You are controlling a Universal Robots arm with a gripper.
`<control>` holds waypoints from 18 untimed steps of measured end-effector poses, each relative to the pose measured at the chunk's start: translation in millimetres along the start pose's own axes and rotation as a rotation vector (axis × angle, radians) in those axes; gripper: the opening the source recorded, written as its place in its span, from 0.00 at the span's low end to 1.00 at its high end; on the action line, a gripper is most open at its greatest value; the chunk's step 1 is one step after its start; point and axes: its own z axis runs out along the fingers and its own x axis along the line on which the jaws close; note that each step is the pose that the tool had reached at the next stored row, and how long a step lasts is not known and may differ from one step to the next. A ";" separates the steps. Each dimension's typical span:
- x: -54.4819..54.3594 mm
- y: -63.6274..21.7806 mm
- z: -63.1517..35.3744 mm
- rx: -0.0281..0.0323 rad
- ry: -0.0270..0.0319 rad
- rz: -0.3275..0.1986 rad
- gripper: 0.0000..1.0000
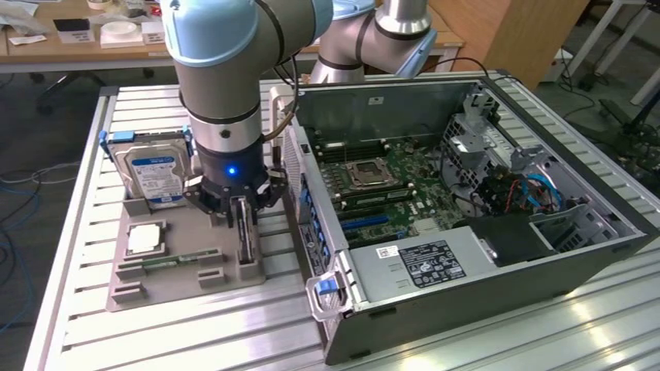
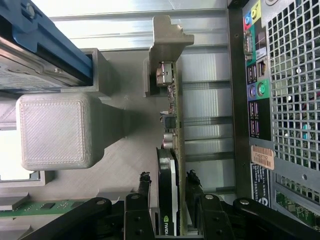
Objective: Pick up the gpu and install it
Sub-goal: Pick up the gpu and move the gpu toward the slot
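The GPU has its lower edge enclosed by the holder slot and leaves room for fingers only above, so my gripper needs to grab it by its upper edge [image 1: 243, 209] next.
The gpu [image 1: 246, 246] stands on edge in a slot of the grey holder tray [image 1: 154, 292], beside the open computer case [image 1: 464, 193]. In the wrist view the gpu [image 2: 170, 165] runs away from me as a thin black card, with its silvery end bracket [image 2: 167, 35] at the far end. My gripper [image 1: 239, 215] hangs straight over the card. The gripper [image 2: 168, 184] is open, its black fingers [image 2: 145, 184] straddling the card's near end with a narrow gap on each side.
The tray also holds a blue-labelled hard drive [image 1: 153, 174] upright, a square processor [image 1: 144, 238] and a green memory stick [image 1: 181, 260]. The case's rear port panel [image 2: 257, 85] lies close alongside the card. Blue slots [image 1: 366, 222] show on the motherboard. A grey post [image 2: 55, 130] stands beside the gpu.
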 end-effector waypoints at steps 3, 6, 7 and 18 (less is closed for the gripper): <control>0.0 0.0 0.0 0.0000 0.0000 0.000 0.40; 0.1 0.0 0.0 0.0000 0.0003 0.000 0.34; 0.0 0.0 0.0 0.0001 0.0000 0.000 0.28; 0.0 0.0 0.0 -0.0001 0.0002 -0.003 0.27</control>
